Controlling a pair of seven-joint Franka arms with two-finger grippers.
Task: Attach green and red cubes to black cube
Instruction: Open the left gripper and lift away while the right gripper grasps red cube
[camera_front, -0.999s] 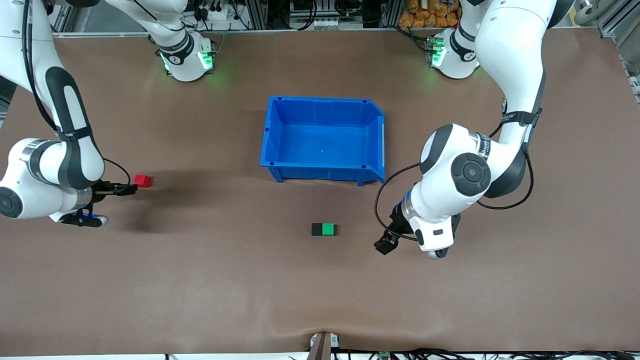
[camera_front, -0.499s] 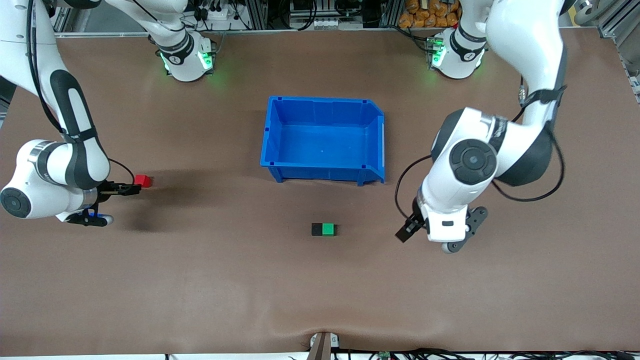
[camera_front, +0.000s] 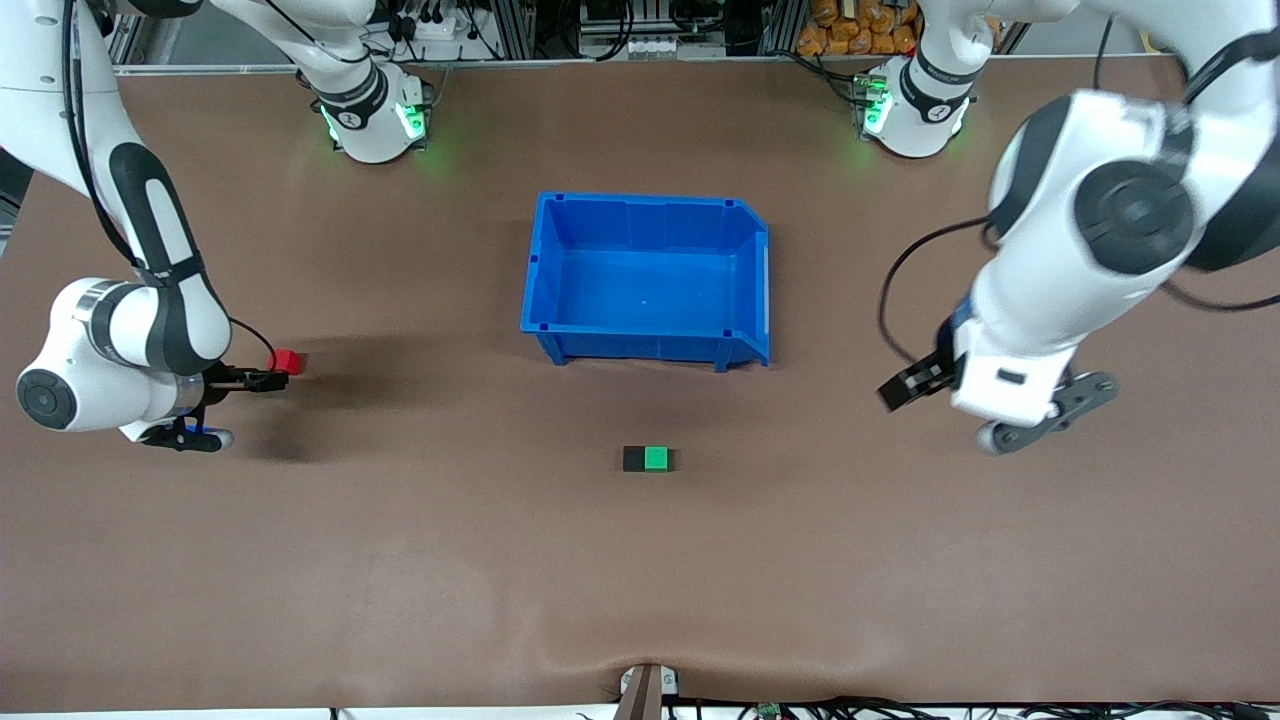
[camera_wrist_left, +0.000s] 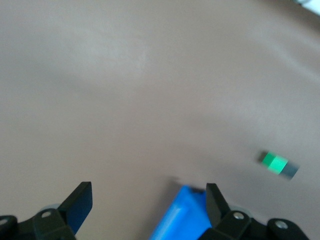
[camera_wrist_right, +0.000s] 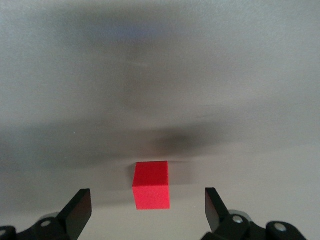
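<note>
The red cube (camera_front: 286, 361) (camera_wrist_right: 151, 185) is ahead of my right gripper's fingers, so they would miss it if I closed now. My right gripper should move down about 4 cm first, then close on the cube.
The green cube (camera_front: 657, 459) and the black cube (camera_front: 634, 459) sit side by side and touching on the table, nearer to the front camera than the blue bin. The left wrist view shows the same pair, green cube (camera_wrist_left: 274, 161) beside black cube (camera_wrist_left: 289, 171). My left gripper (camera_front: 905, 385) hangs open and empty over bare table toward the left arm's end, well apart from the pair. The red cube (camera_front: 286, 361) lies alone toward the right arm's end. My right gripper (camera_front: 262, 380) is low and open. The red cube (camera_wrist_right: 151, 185) is at the mouth of its fingers, untouched.
An empty blue bin (camera_front: 650, 347) stands in the middle of the table, with its corner (camera_wrist_left: 182, 215) showing in the left wrist view. The two arm bases are along the table edge farthest from the front camera. A small bracket (camera_front: 648, 688) sits at the nearest edge.
My left arm has swung up and away from the green and black pair toward its own end of the table. My right gripper has crept slightly closer to the red cube.
</note>
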